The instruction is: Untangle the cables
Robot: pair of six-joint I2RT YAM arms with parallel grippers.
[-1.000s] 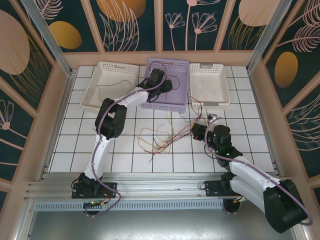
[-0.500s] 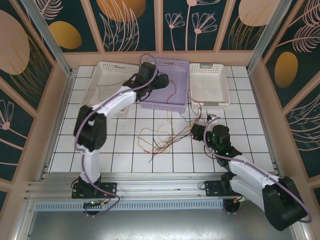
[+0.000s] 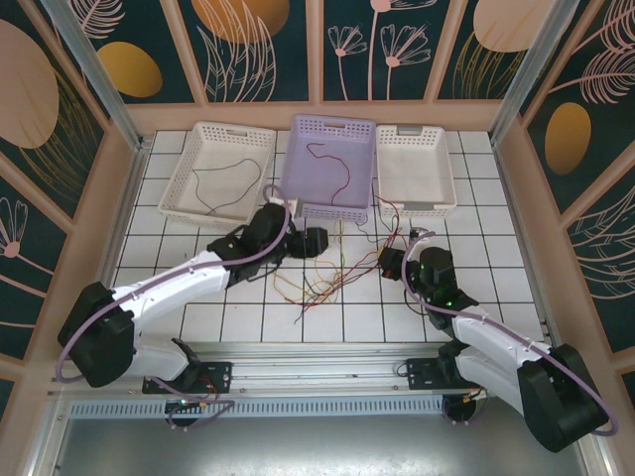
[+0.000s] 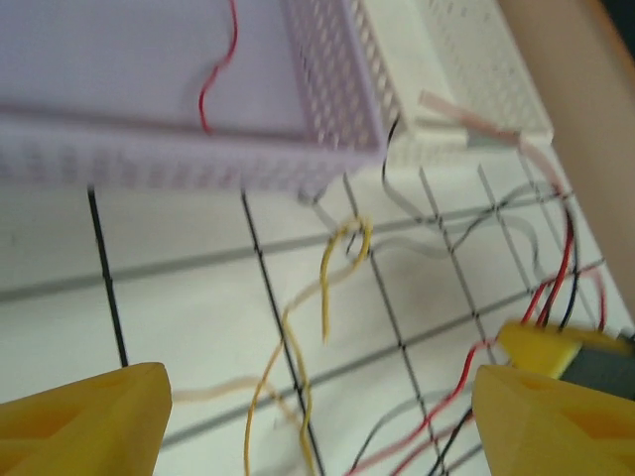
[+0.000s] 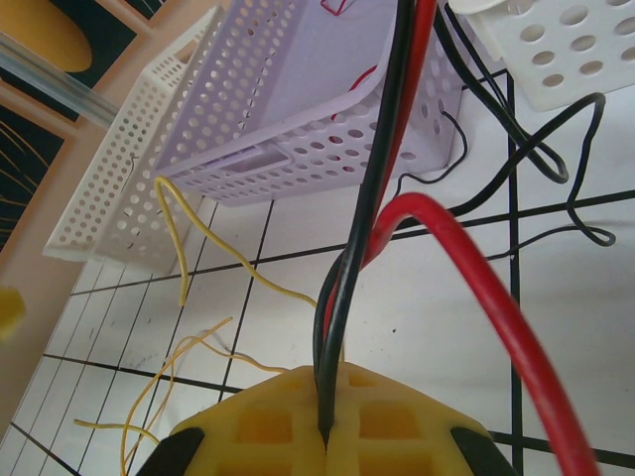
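Observation:
Next, my left gripper grabs the yellow cable near its loose end [image 4: 325, 281] to untangle it, and my right gripper keeps hold of the black cable.
A loose tangle of yellow, red and black cables [image 3: 316, 278] lies on the white tiles in front of the baskets. My left gripper [image 3: 319, 242] hovers open at the tangle's upper left; its wrist view shows a yellow cable [image 4: 325, 288] between the spread yellow fingertips [image 4: 84, 421]. My right gripper [image 3: 389, 261] is shut on a black cable [image 5: 389, 149] and a red cable [image 5: 476, 288] that run up from its closed fingers [image 5: 288, 421]. One red cable [image 3: 332, 169] lies in the lavender basket [image 3: 302, 132]. One black cable [image 3: 223, 185] lies in the left white basket [image 3: 189, 164].
A white basket [image 3: 385, 169] stands at the back right, with black cable loops [image 3: 395, 220] in front of it. The three baskets line the far edge of the tiles. Wooden walls close in both sides. The lavender basket's wall [image 4: 198, 159] is close ahead of the left gripper.
The left arm swung back from the lavender basket up over the tiles beside the tangle, leaving a red cable lying in that basket. The right gripper has hardly moved.

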